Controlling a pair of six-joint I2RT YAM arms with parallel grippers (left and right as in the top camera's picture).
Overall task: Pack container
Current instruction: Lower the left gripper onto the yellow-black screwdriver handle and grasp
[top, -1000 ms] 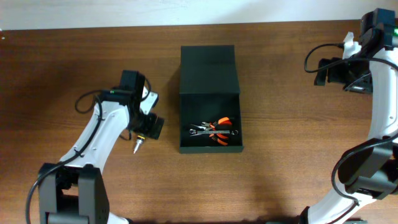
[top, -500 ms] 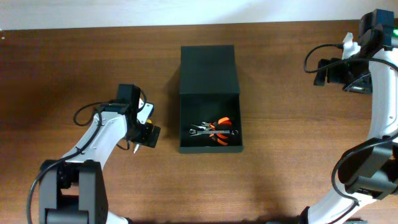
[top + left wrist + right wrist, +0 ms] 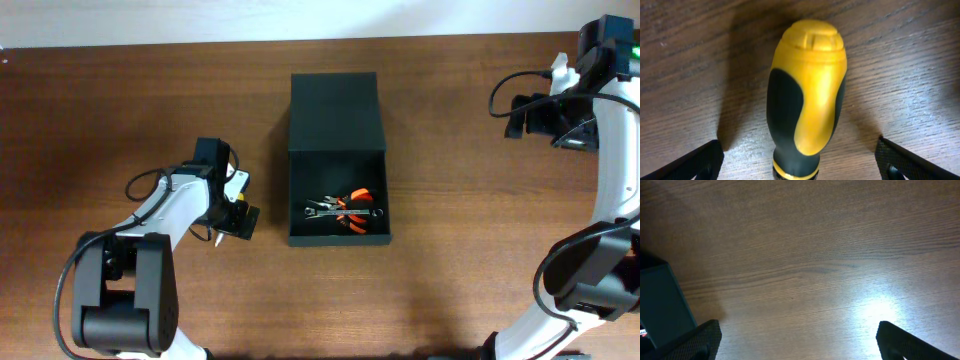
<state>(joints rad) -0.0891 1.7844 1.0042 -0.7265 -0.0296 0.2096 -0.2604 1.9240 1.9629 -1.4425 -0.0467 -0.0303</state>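
The screwdriver handle's narrow neck [image 3: 797, 159] is between the left gripper's open fingers with both sides free. The left gripper should close, because it would hold the neck now.
The container [image 3: 338, 239] is a dark green-black box in the middle of the table, open, with its flap lid [image 3: 333, 110] laid back on the far side. Inside lie orange-handled pliers [image 3: 353, 199] and a metal wrench [image 3: 335, 212]. My left gripper [image 3: 232, 213] is low over the table left of the box. It is open, its fingers on either side of a yellow and black screwdriver handle [image 3: 807, 95] that lies on the wood. The screwdriver tip [image 3: 217, 237] shows in the overhead view. My right gripper [image 3: 520, 115] is open and empty at the far right.
The right wrist view shows bare wood under my right gripper [image 3: 800, 340] and a corner of the container [image 3: 662, 305] at the left edge. The table's far edge meets a white wall [image 3: 320, 18].
My left gripper has moved toward the front of the table and come down around the screwdriver handle. The right arm and the container have not moved.
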